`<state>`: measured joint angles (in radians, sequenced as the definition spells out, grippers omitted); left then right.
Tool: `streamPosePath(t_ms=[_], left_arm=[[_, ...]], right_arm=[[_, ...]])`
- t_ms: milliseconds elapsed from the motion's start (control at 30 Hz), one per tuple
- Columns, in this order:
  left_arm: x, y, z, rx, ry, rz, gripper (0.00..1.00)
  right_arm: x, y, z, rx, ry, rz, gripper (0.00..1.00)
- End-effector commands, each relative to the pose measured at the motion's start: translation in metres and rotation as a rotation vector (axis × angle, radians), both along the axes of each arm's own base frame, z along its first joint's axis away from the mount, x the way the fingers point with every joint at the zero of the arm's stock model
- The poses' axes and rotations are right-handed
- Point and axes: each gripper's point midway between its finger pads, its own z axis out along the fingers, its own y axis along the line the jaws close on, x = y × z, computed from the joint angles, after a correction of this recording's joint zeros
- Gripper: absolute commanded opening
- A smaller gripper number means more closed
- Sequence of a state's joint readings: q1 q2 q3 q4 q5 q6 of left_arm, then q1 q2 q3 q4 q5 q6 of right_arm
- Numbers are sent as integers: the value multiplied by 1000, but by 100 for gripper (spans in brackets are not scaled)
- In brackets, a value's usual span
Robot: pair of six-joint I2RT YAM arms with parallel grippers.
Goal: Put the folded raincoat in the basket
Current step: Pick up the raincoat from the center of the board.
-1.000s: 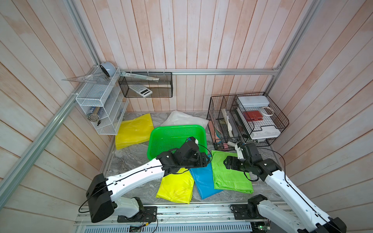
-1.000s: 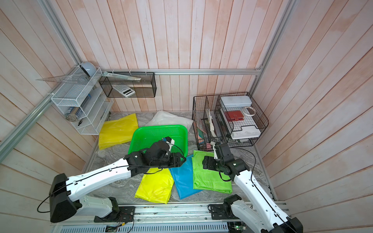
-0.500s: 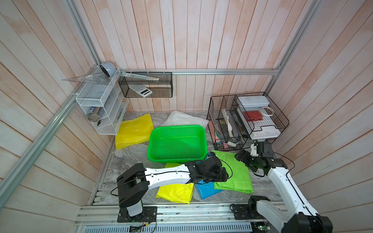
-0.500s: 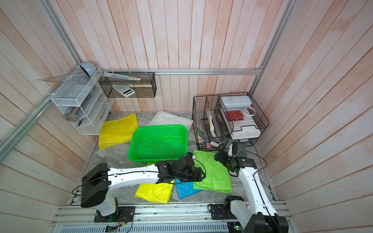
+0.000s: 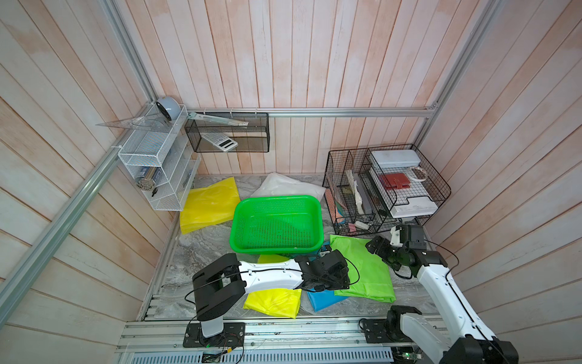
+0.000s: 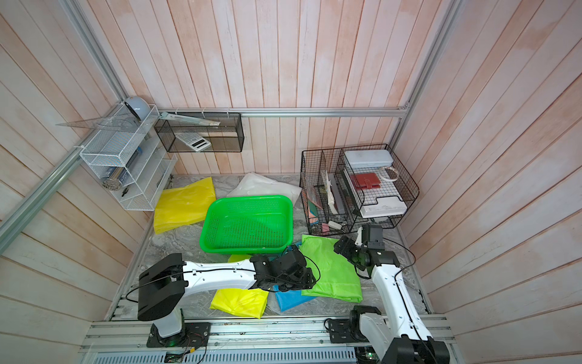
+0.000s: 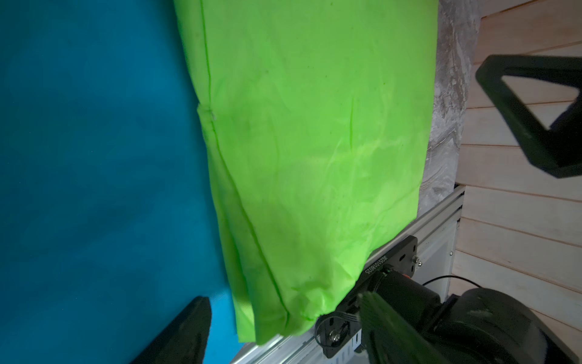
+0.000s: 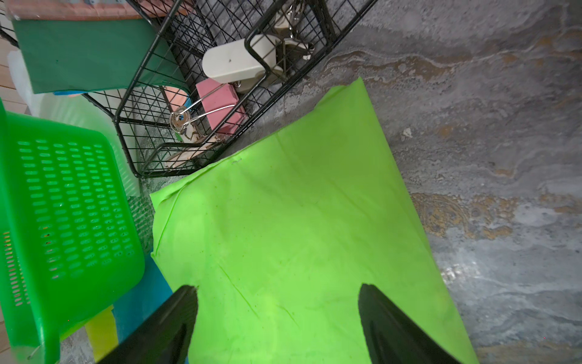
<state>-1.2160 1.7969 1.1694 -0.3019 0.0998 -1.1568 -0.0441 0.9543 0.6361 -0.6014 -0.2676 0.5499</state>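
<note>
The lime raincoat has to go folded into the basket [image 5: 277,200], so my left gripper will pinch the lime raincoat's near corner next and leave its far corner free.
The green basket [image 5: 277,200] [image 6: 248,199] stands empty at mid-table. In front of it and to the right, a folded lime-green raincoat [image 5: 365,271] [image 7: 315,126] [image 8: 299,236] lies flat, overlapping a blue one [image 5: 324,299] [image 7: 94,157]. My left gripper [image 5: 341,279] [image 7: 283,318] hangs low and open at the lime raincoat's left edge, one finger over the blue sheet, the other past the lime corner. My right gripper [image 5: 376,247] [image 8: 278,293] hovers open over the lime raincoat's far right corner, holding nothing.
A black wire organiser [image 5: 387,189] stands close behind the lime raincoat. Other folded raincoats: yellow [image 5: 211,201] back left, white [image 5: 286,187] behind the basket, yellow [image 5: 274,301] at the front under my left arm. White mesh shelf [image 5: 157,164] on the left wall.
My left arm swung from over the basket's front rim down and right to the blue and lime raincoats. My right gripper drew back toward the organiser. My right gripper has barely moved since half a second ago, while my left has shifted a little.
</note>
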Motion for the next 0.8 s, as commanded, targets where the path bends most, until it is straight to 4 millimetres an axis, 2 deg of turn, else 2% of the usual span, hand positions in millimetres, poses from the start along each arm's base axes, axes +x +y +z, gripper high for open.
streamPosePath(t_ms=[0,167,433,633,700,767], left_arm=[[-7,0,-20,25,41,-7,79],[-12,-12,-24,-17,80,-25,76],[-14,-11,-28,-28,96,-17,71],[-9,-15,-17,-62,64,-10,56],[-6,-15,-14,-67,49,-5,47],[-4,-13,-16,-51,35,3,33]], right_arm=[[1,-1,-3,5,-1,-7,86],[1,0,-5,10,4,-6,86],[1,1,-9,18,9,-7,86],[1,1,-9,17,9,-5,86],[1,2,-9,17,8,-2,86],[1,2,-11,18,11,-2,86]])
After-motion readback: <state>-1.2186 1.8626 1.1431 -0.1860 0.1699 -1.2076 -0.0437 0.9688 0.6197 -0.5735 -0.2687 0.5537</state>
